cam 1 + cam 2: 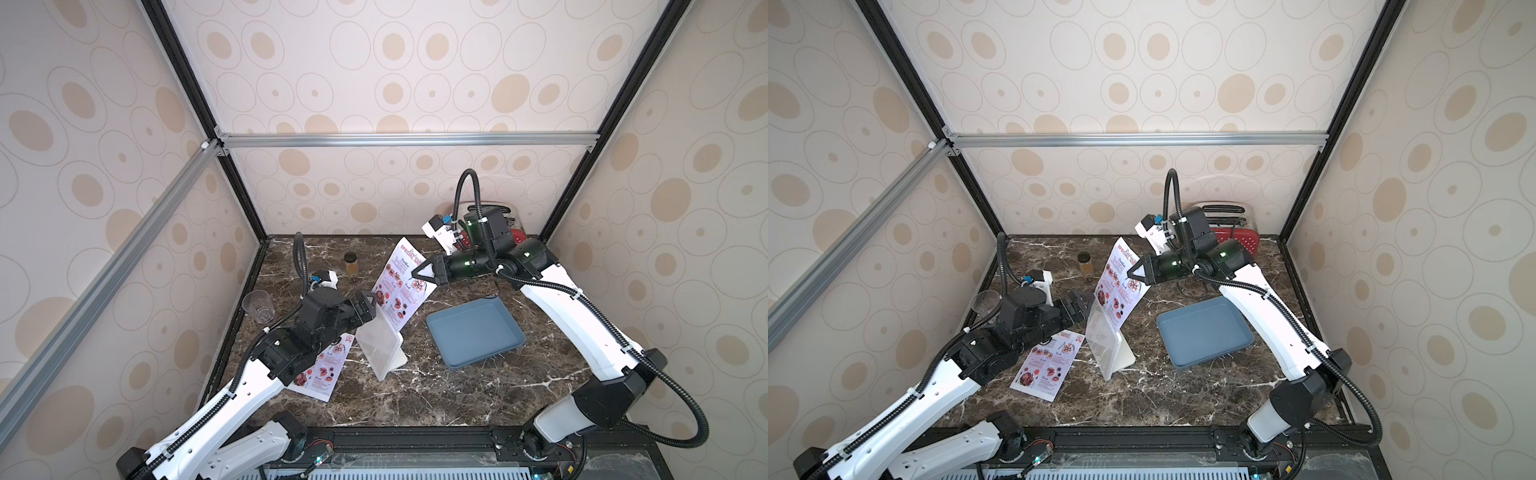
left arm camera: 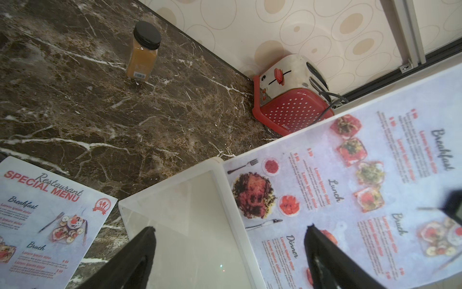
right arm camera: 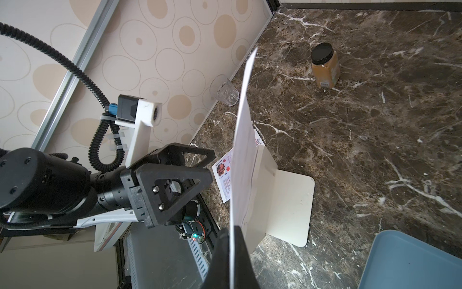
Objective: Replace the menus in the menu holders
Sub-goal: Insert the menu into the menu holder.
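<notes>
The sheet stays in my right gripper for now while it slants past the edge of the holder's clear side, since opening now would bring it down short. I should lower my right gripper about 6 cm and move it about 2 cm back toward my base first, then let go of the sheet.
A clear menu holder stands mid-table. One menu is held at a slant at its open edge, its lower end not yet behind the holder's clear face. My right gripper is shut on that sheet's far side edge, and in the right wrist view the sheet shows edge-on. My left gripper is open just in front of the holder and that menu, with nothing held. A second menu lies flat beside the holder, partly under the left arm.
A grey-blue tray lies right of the holder. A spice jar stands at the back, a clear cup at the left edge, and a red toaster in the back right corner behind the right arm.
</notes>
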